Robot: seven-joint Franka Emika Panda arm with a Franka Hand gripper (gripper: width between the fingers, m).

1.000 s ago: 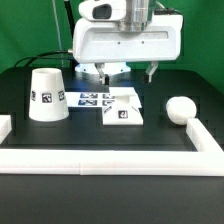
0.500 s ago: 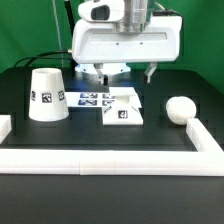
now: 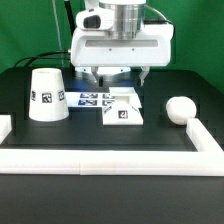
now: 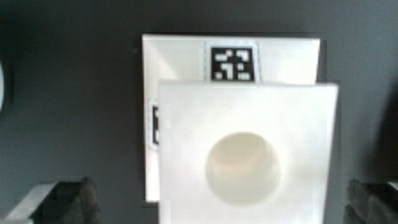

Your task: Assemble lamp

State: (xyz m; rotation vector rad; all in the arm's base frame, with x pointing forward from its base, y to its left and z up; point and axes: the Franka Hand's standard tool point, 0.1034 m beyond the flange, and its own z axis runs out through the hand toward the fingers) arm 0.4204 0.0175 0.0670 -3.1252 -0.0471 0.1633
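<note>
My gripper grabs the lamp base by its raised socket block [image 3: 123, 92] [image 4: 244, 150] next, to brace it against the white wall for assembly.
The flat square lamp base [image 3: 122, 109] lies on the black table near the middle, with a tag on its front edge. In the wrist view the base [image 4: 240, 110] fills the middle, showing its tag and an oval socket [image 4: 244, 165]. The cone-shaped shade [image 3: 45, 95] stands at the exterior view's left. The ball-shaped bulb [image 3: 180, 109] lies at the exterior view's right. My gripper [image 3: 115, 73] hangs open and empty just behind and above the base. In the wrist view the gripper [image 4: 214, 205] has one dark finger on each side of the base.
The marker board [image 3: 92, 98] lies flat between the shade and the base. A low white wall [image 3: 100, 161] runs along the front of the table, with short walls at the left [image 3: 5, 125] and the right [image 3: 205, 140].
The gripper has shifted a little toward the exterior view's left and slightly lower over the base. The shade, base and bulb have not moved.
</note>
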